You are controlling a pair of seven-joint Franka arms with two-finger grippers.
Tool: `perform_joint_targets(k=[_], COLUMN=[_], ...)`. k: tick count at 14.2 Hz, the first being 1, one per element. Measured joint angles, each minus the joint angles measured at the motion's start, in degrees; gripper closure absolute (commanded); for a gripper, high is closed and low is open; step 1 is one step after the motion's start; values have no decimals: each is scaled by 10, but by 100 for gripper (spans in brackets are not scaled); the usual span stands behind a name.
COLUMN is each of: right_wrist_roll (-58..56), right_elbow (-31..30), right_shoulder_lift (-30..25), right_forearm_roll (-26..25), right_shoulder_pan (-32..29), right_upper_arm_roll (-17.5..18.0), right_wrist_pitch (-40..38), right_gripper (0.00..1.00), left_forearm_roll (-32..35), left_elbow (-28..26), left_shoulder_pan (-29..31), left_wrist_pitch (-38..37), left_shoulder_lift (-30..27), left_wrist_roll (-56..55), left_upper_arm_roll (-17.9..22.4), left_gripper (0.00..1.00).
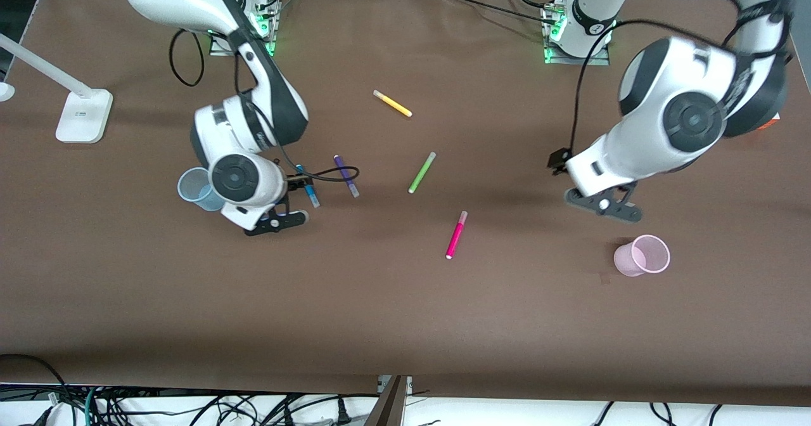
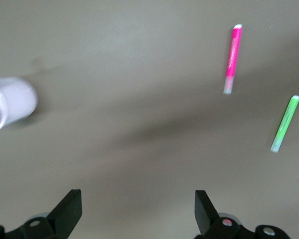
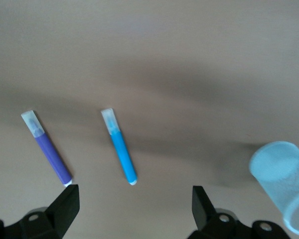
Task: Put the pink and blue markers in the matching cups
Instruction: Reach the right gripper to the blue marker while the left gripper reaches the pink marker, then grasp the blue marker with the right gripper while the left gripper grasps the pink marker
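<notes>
I will grab the pink marker by its translucent end [image 1: 463, 217] next with my left gripper. Its solid pink body then stays free to go into the pink cup [image 1: 641, 255].
The blue marker [image 1: 308, 187] lies on the brown table toward the right arm's end, beside the pale blue cup [image 1: 195, 188]. My right gripper [image 1: 279, 221] hovers open and empty over the table between them. The right wrist view shows the blue marker [image 3: 120, 148], the blue cup [image 3: 284, 181] and my open right gripper [image 3: 134, 206]. The pink marker [image 1: 456, 234] lies mid-table. The pale pink cup [image 1: 641, 255] stands toward the left arm's end. My left gripper [image 1: 605, 205] is open and empty above the table beside the pink cup. The left wrist view shows the pink marker [image 2: 232, 57], the pink cup [image 2: 10, 102] and my left gripper [image 2: 138, 209].
A dark purple pen [image 1: 346, 175] lies right beside the blue marker and also shows in the right wrist view [image 3: 47, 149]. A lime green pen [image 1: 422, 172] lies farther from the camera than the pink marker. A yellow pen [image 1: 392, 103] lies toward the bases. A white lamp base [image 1: 82, 116] stands at the right arm's end.
</notes>
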Motion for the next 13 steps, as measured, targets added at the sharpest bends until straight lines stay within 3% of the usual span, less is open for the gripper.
perform_joint_targets(k=[5,9,13], right_wrist_roll=[1,2,3], right_elbow=[-31,-63,-89], right_shoulder_lift=[44,57,60], right_forearm_roll=[1,1,1], right_shoulder_pan=[17,22,26], right_upper_arm_roll=[0,0,0], right_wrist_pitch=[95,161,195], right_gripper=[0,4,65], left_forearm_roll=[0,0,0], left_elbow=[17,17,10], left_shoulder_pan=[-79,-105,-127], left_wrist_pitch=[144,230,304], left_shoulder_lift=[113,177,225], left_wrist_roll=[-3,-3,-3], left_upper_arm_roll=[-1,-1,-1], left_gripper=[0,0,0])
